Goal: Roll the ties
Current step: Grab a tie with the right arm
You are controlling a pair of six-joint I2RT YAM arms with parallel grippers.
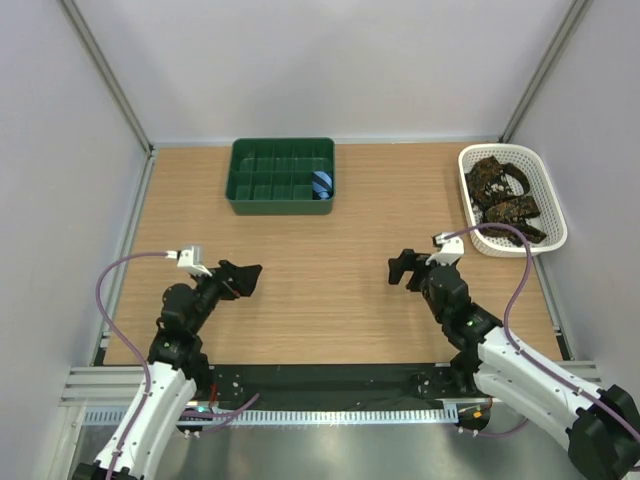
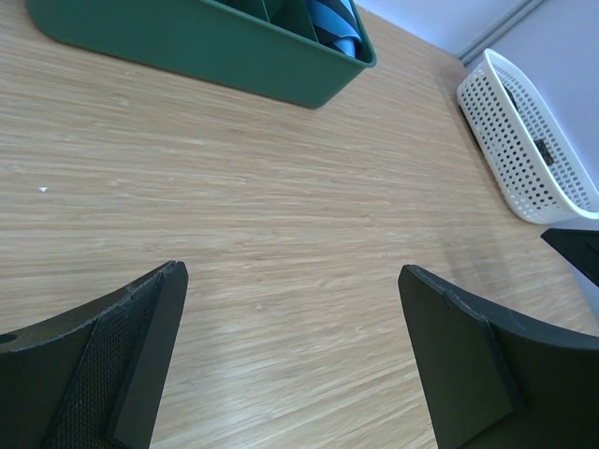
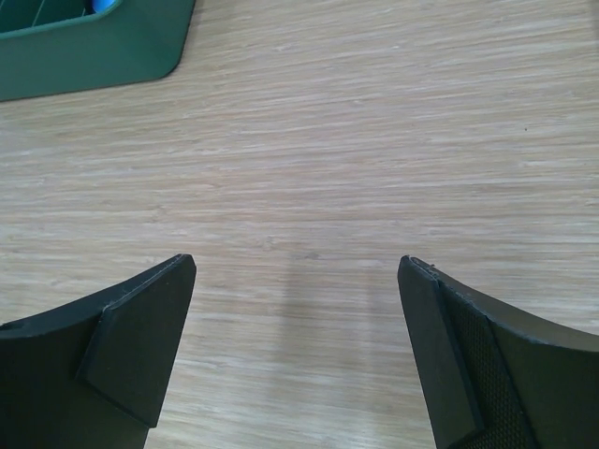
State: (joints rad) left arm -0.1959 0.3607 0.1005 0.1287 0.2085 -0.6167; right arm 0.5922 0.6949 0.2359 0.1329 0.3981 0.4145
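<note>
My right gripper grabs one dark brown tie by a fold at the basket's left side [image 1: 489, 174] next, since this leaves the tie's length free to roll.
Dark brown ties [image 1: 504, 195] with tan-orange speckles lie bunched in a white basket [image 1: 550, 200] at the far right; the basket also shows in the left wrist view [image 2: 524, 140], where only a dark sliver of tie shows through its mesh. My left gripper [image 1: 243, 280] is open and empty over bare table at the left; its fingers [image 2: 122, 365] frame only wood. My right gripper [image 1: 403, 270] is open and empty right of the middle, left of the basket; its fingers [image 3: 468, 355] frame only wood.
A green divided tray [image 1: 250, 195] stands at the back centre with a small blue striped roll [image 1: 321, 184] in its right compartment; tray and roll also show in the left wrist view [image 2: 234, 47] [image 2: 332, 21]. The tray corner shows in the right wrist view [image 3: 94, 56]. Walls close the table.
</note>
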